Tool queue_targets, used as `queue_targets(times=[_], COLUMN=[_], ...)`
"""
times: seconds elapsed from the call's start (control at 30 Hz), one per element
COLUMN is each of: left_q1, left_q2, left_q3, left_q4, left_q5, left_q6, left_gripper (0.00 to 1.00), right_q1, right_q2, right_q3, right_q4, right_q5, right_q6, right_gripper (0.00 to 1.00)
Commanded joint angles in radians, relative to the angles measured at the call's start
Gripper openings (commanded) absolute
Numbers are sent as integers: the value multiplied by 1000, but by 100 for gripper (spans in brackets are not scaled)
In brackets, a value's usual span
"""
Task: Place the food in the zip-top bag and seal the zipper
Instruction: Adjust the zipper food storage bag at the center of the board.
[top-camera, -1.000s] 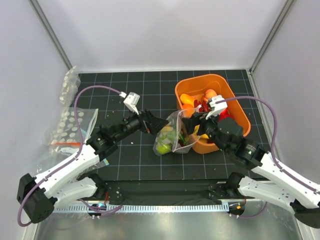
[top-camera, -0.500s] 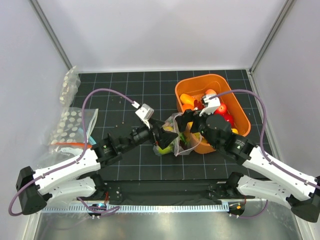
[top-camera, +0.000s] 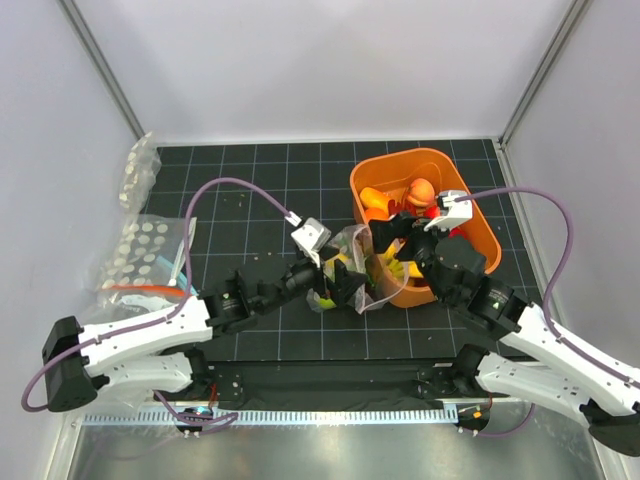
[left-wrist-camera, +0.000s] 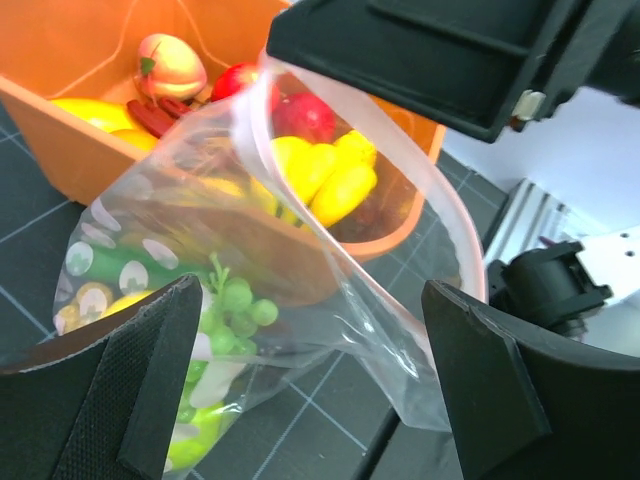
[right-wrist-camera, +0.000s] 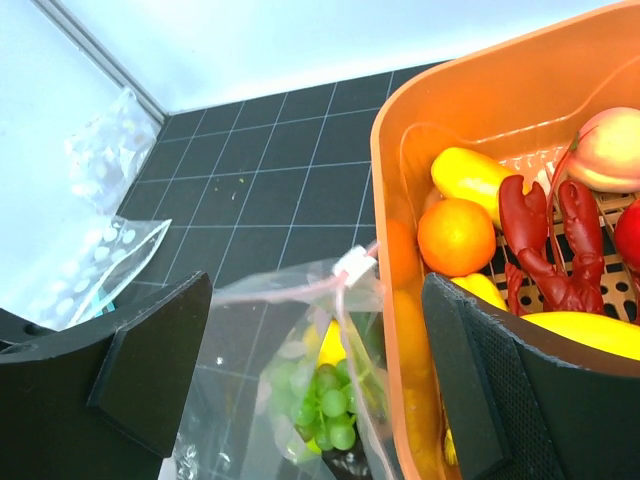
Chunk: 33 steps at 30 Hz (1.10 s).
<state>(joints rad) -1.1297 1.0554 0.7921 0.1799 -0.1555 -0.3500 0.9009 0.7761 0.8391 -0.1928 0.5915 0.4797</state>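
Next, my left gripper takes hold of the zip-top bag by the edge of the bag's opening away from the white slider (top-camera: 367, 299) (left-wrist-camera: 398, 316). That leaves the slider free for sealing.
The clear zip-top bag (top-camera: 347, 262) stands against the left wall of the orange tub (top-camera: 470, 205), mouth open. It holds green grapes (right-wrist-camera: 330, 405) and yellow-green pieces. Its pink zipper strip (right-wrist-camera: 285, 291) carries a white slider (right-wrist-camera: 355, 265). My left gripper (top-camera: 340, 284) is open, with the bag's lower side (left-wrist-camera: 300, 290) between its fingers (left-wrist-camera: 110, 390). My right gripper (top-camera: 392, 252) is open above the bag's mouth and the tub rim, holding nothing. More food lies in the tub: an orange (right-wrist-camera: 455, 236), a red lobster (right-wrist-camera: 545, 240), a peach (right-wrist-camera: 605, 150) and yellow pieces (left-wrist-camera: 325, 170).
Two other clear bags with white dots lie at the left: one (top-camera: 148, 250) on the mat's left edge, one (top-camera: 138, 168) at the far left corner. White walls close the mat on three sides. The tub's tall wall (right-wrist-camera: 385, 160) stands right beside the bag.
My left gripper has moved right and to the front until its fingers straddle the bag. My right gripper has shifted a little right, over the bag's mouth and tub rim. Both stayed open.
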Motion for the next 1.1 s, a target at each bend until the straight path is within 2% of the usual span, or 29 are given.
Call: queue_targets(times=[0.0,0.07,0.17,0.33,0.43,0.47,0.5,0.53,0.63,0.73,0.9,1.07], left_q1=[-31,-51,-81,-84,-84,-82,-82,-84,-84,-81,-50,-13], left_q2=[37,70,106,184,202,207,209,212,204,160,46,-69], left_q3=[62,88,117,173,188,193,199,203,219,213,168,118], left_q4=[12,0,-25,-77,-89,-103,-111,-120,-171,-209,-238,-250], left_q5=[-76,-98,-150,-202,-240,-252,-262,-291,-352,-359,-233,-171], left_q6=[36,45,55,48,26,25,22,20,16,45,127,193], left_gripper=[94,93,79,72,61,50,43,26,3,0,0,0], right_q1=[1,1,1,1,3,1,1,1,1,1,0,-3], right_q2=[2,15,34,41,52,55,57,57,51,35,8,-46], right_q3=[8,17,25,26,31,35,38,38,37,31,37,-9], right_q4=[49,38,30,30,24,18,13,9,10,15,0,46], right_q5=[51,48,45,33,30,36,47,53,73,68,100,152], right_q6=[19,25,23,22,20,20,20,19,11,-35,-111,-144], right_gripper=[93,93,93,91,90,90,90,90,90,90,90,89])
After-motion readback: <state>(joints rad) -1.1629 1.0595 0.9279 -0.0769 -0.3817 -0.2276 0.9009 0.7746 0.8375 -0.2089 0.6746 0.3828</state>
